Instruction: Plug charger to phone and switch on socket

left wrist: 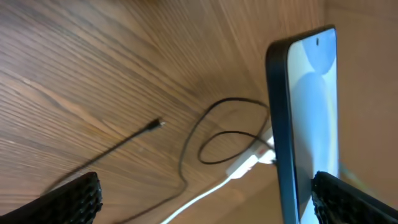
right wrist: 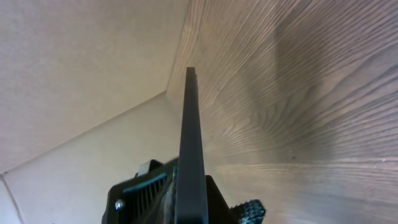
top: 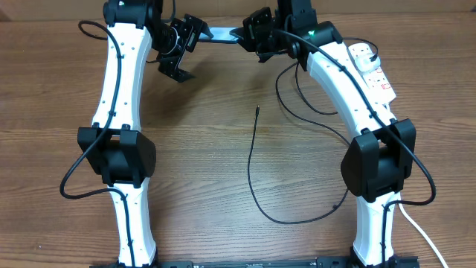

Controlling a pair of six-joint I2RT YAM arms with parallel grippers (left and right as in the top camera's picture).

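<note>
The phone (top: 221, 34) needs its charging end free to plug in, so next my left gripper should grab the phone by its screen and back, opposite my right gripper.
The phone (top: 221, 34) is held off the table at the back, between the two grippers. My right gripper (top: 256, 33) is shut on one end of it; in the right wrist view the phone (right wrist: 190, 130) shows edge-on, rising out of the jaws (right wrist: 193, 202). My left gripper (top: 178, 56) is open, with the phone's light blue screen (left wrist: 308, 112) just inside its right finger (left wrist: 208, 205). The charger's thin black cable (top: 251, 171) lies loose on the table, its connector tip (top: 256, 110) (left wrist: 158, 124) free. The white socket (top: 370, 68) lies at the back right.
The socket's thick white cord (left wrist: 205, 193) runs across the wood on the right side. More black cable loops (top: 294, 93) beside the right arm. A white cord (top: 420, 234) leaves the table at the front right. A pale wall (right wrist: 81, 81) stands behind the table.
</note>
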